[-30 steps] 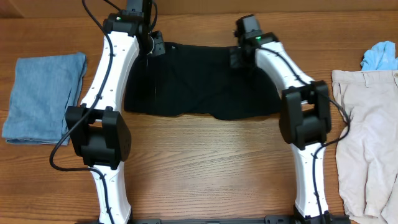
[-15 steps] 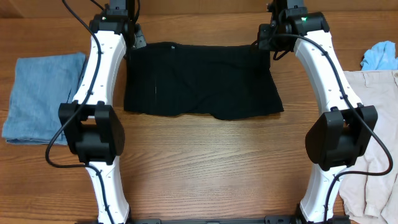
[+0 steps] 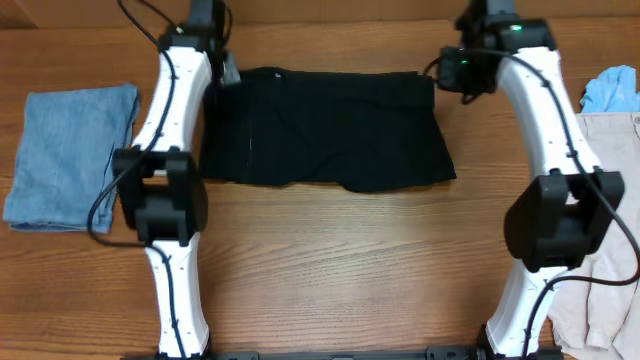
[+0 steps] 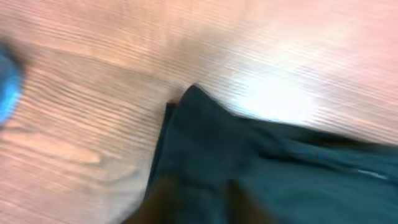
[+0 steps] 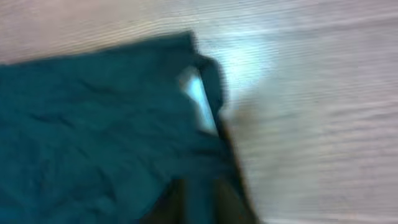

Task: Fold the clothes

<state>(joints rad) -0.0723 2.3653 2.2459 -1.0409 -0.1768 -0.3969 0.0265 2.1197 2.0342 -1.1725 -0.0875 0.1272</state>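
Note:
I will arrange and fold the black garment [image 3: 325, 130], so next I will grab it with my left gripper by the open side edge near its middle.
The black shorts-like garment [image 3: 325, 130] lies flat across the far middle of the table, with a tiny white tag [image 3: 277, 75] near its far edge. My left gripper [image 3: 228, 70] hovers at its far left corner and my right gripper [image 3: 452, 72] at its far right corner. The left wrist view is blurred: the left gripper [image 4: 204, 193] has its fingers apart over the dark cloth [image 4: 280, 168], whose corner lies on the wood ahead. In the right wrist view the right gripper [image 5: 200, 193] stands slightly open above the cloth [image 5: 93, 124], gripping nothing.
A folded faded-blue garment [image 3: 68, 155] lies at the left edge. A beige garment [image 3: 600, 220] spreads along the right edge, with a light-blue piece [image 3: 612, 90] behind it. Both arm bases stand at the near edge.
My right arm has swung from over the black garment out to its far right corner, and the cloth has stayed as it was. The jaws that were shut now stand apart.

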